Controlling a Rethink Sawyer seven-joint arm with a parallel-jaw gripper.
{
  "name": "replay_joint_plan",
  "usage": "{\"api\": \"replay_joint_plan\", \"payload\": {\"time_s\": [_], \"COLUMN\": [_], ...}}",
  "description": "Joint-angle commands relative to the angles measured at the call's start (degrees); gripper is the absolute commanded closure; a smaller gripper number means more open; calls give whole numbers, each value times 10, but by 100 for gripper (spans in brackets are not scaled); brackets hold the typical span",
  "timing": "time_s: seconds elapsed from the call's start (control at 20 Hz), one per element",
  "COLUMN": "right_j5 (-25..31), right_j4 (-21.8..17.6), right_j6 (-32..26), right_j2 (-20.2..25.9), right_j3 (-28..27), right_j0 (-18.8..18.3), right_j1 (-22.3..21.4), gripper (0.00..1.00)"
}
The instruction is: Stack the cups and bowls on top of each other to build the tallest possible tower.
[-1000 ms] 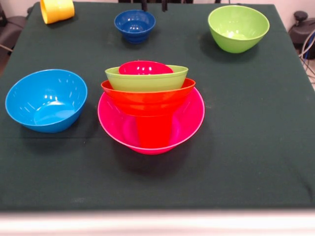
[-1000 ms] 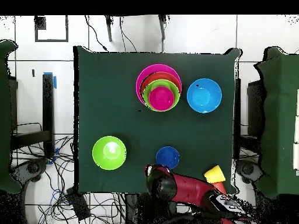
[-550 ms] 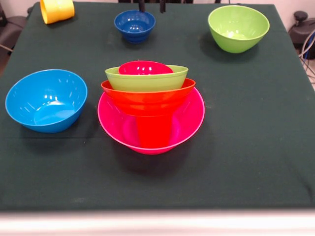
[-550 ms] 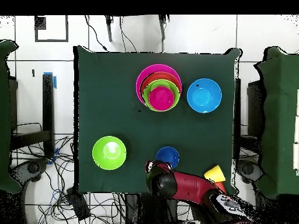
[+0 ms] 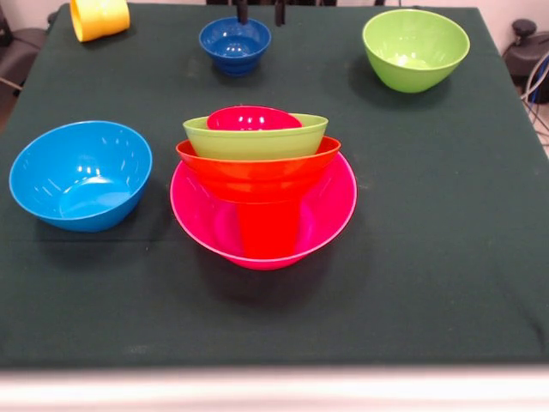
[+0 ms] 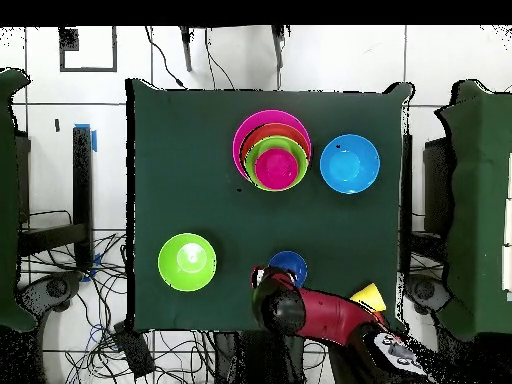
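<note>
I should grip the small dark blue bowl [image 5: 235, 43] by its rim next, to stack it onto the small red bowl [image 5: 253, 118] that is on top of the tower.
The tower stands mid-table: a wide pink bowl [image 5: 322, 215] holds a red cup [image 5: 268, 230], with an orange bowl [image 5: 257, 170], a lime green bowl [image 5: 256, 137] and a small red bowl [image 5: 253, 118] piled above; the overhead view shows the tower [image 6: 272, 150] too. A small dark blue bowl [image 5: 235, 43] sits at the far side. My gripper [image 5: 260, 10] shows only two dark fingertips [image 5: 241, 10] at the top edge just behind it, open with nothing between them. From overhead, my red arm [image 6: 320, 315] reaches to the dark blue bowl [image 6: 291, 263] and hides part of its rim.
A yellow cup [image 5: 99, 17] lies on its side at the far left corner, beside the arm in the overhead view [image 6: 368, 294]. A light blue bowl [image 5: 81, 174] sits left of the tower. A second lime green bowl [image 5: 415, 47] stands at the far right.
My arm has come in over the table's edge toward the dark blue bowl; the fingertips have shifted slightly left in the front view. The bowls and cup have not moved.
</note>
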Motion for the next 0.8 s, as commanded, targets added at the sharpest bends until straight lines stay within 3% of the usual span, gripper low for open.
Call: {"api": "replay_joint_plan", "payload": {"time_s": [0.05, 0.4, 0.8], "right_j5": [-28, -91, -128], "right_j4": [10, -6, 9], "right_j6": [89, 94, 103], "right_j2": [41, 4, -5], "right_j3": [-57, -66, -60], "right_j0": [3, 29, 61], "right_j1": [45, 79, 102], "gripper": [0, 0, 0]}}
